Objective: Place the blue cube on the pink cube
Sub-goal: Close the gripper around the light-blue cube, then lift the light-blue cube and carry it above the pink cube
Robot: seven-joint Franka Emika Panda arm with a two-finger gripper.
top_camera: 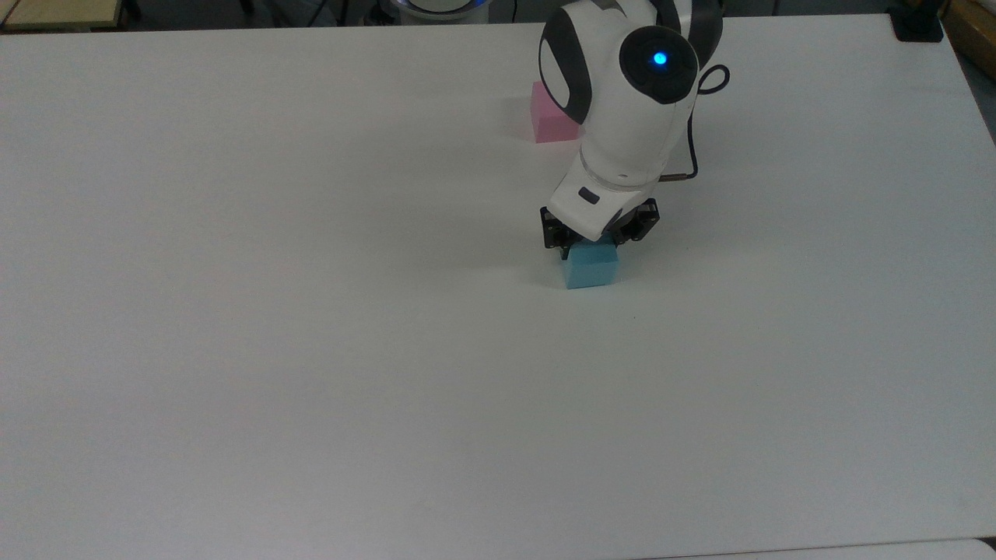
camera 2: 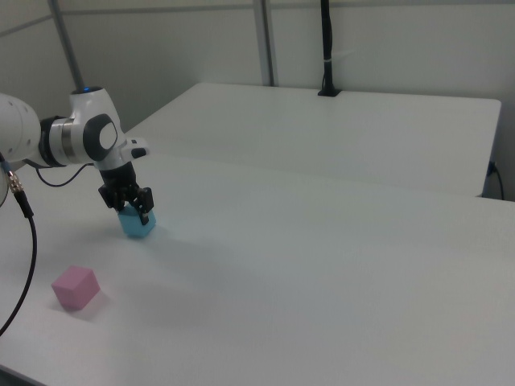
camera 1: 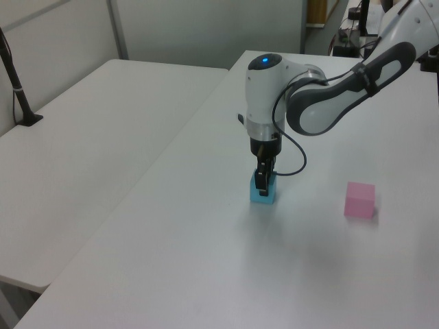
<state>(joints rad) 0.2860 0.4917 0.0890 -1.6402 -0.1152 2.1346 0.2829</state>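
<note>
Next, my gripper takes hold of the blue cube by its opposite sides to set it on the pink cube [camera 1: 360,200].
The blue cube [top_camera: 591,268] rests on the white table [top_camera: 311,350], seen also in the left view [camera 1: 262,197] and the right view [camera 2: 138,226]. My gripper [top_camera: 591,243] points straight down onto it, closed on the cube, with one finger on either side of the cube's upper part [camera 1: 263,185] [camera 2: 134,207]. The arm hides only the back part of the cube's top in the top view. The pink cube [top_camera: 548,124] stands alone on the table farther back in the top view, partly hidden behind the arm, and is fully visible in the side views [camera 1: 359,200] [camera 2: 76,288].
A second white table [camera 1: 89,137] adjoins this one along a seam. A black post [camera 1: 17,96] is clamped to its far edge [camera 2: 326,48]. A black clamp [top_camera: 918,23] sits at the top view's upper right corner. A cable [camera 2: 24,265] trails from the arm.
</note>
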